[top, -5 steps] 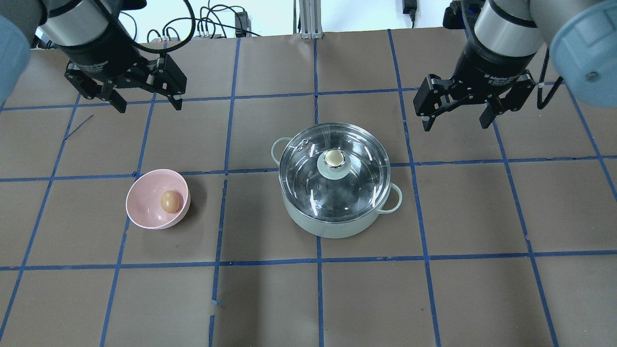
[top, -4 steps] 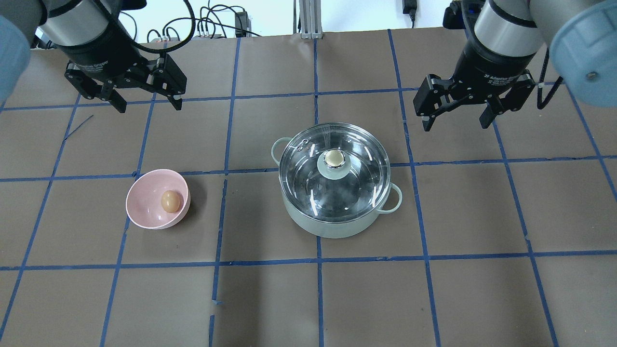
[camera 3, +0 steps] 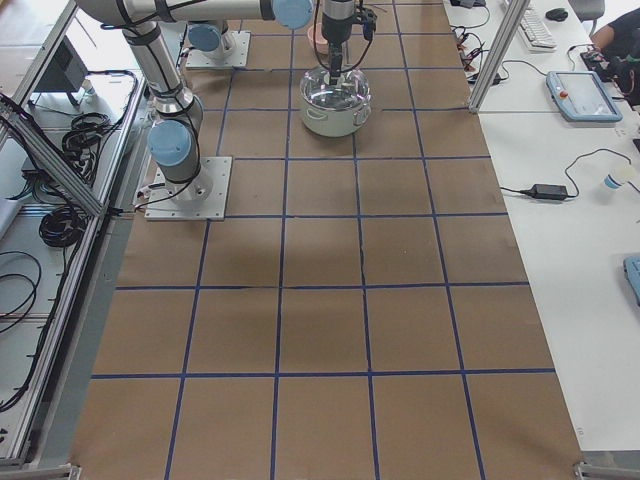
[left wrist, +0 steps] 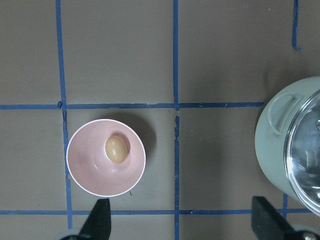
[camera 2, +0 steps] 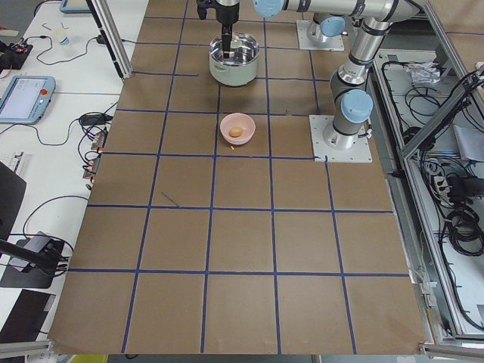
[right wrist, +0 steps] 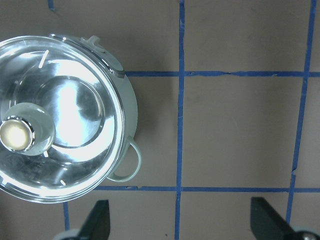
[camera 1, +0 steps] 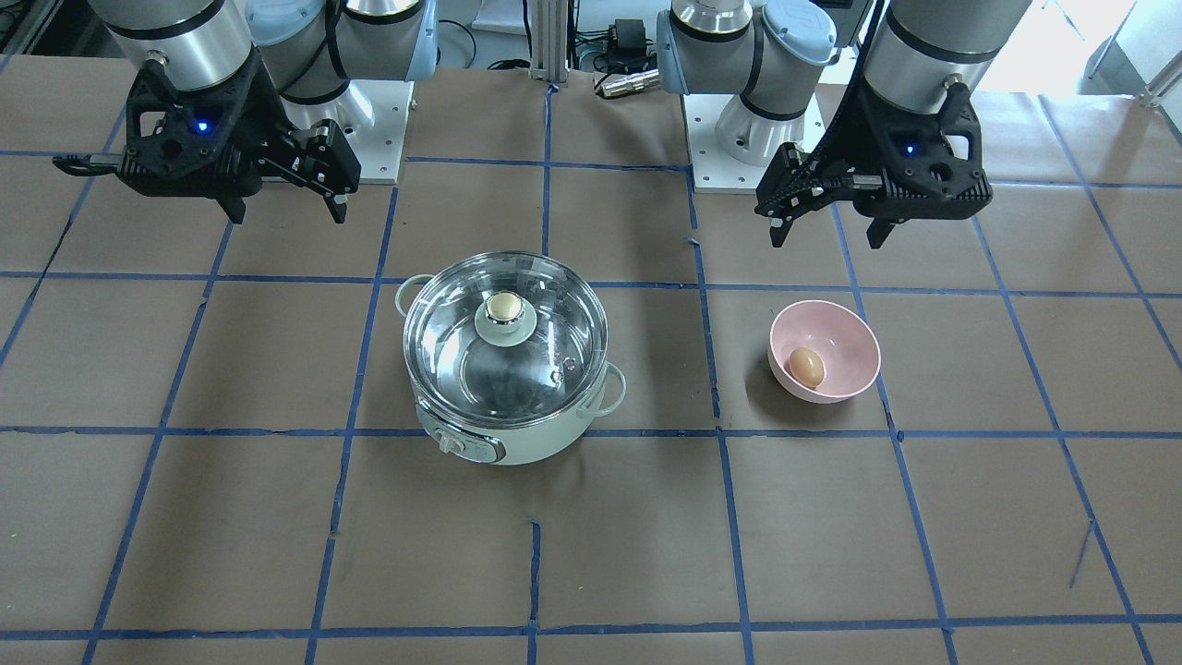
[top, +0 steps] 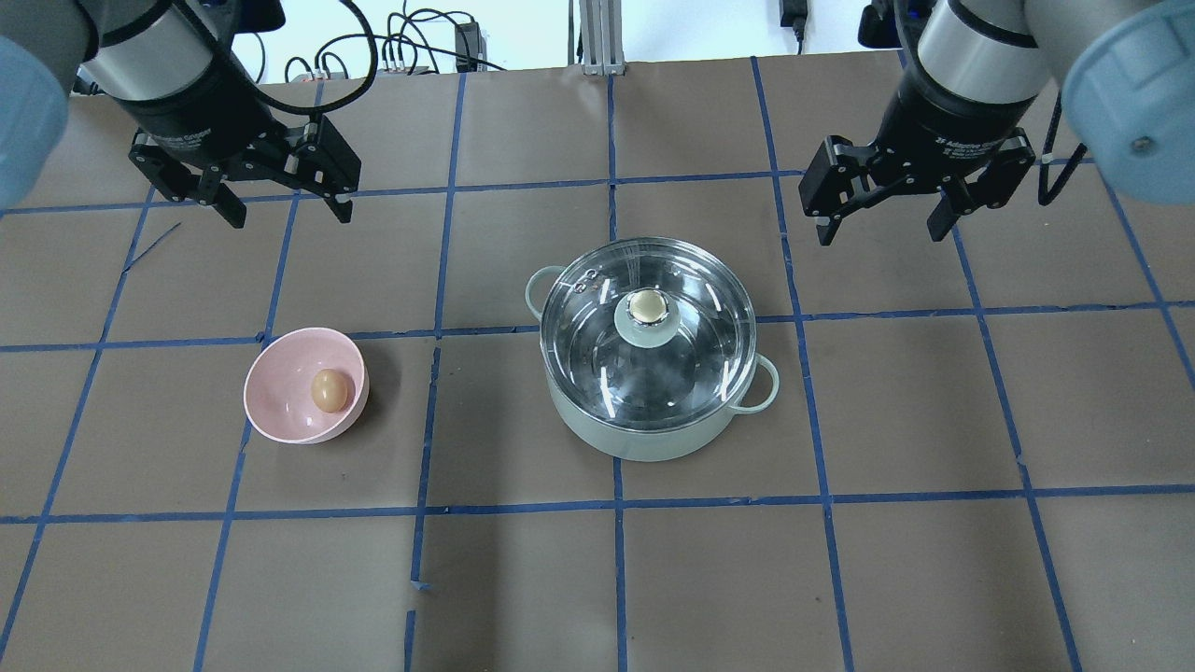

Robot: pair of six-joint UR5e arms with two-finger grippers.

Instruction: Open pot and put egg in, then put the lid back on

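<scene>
I will next pick up the glass lid by its gold-tan knob [camera 1: 504,307] with my right gripper, to open the pot [camera 1: 521,438] for the egg.
The pale mint-green pot [top: 635,439] stands mid-table with the clear glass lid [top: 695,359] on it, its gold-tan knob [top: 644,306] upright. The brown egg [top: 328,390] lies in a pink bowl [top: 280,411] to the pot's left. My left gripper [top: 288,213] is open and empty, high above the table beyond the bowl. My right gripper [top: 882,233] is open and empty, high beyond the pot's right side. The left wrist view shows the egg [left wrist: 116,148] and the pot's edge [left wrist: 272,145]. The right wrist view shows the lid [right wrist: 75,110] and the knob [right wrist: 17,135].
The table is brown paper with a blue tape grid [top: 616,509]. Cables and a metal post [top: 596,37] sit at the far edge. The pot's dial [camera 1: 450,444] faces away from the robot, and its loop handles [top: 761,383] stick out at the sides.
The left gripper has shifted slightly nearer along the table. The right gripper has shifted slightly farther and a little left. Both stay open. Pot, lid, bowl and egg have not moved.
</scene>
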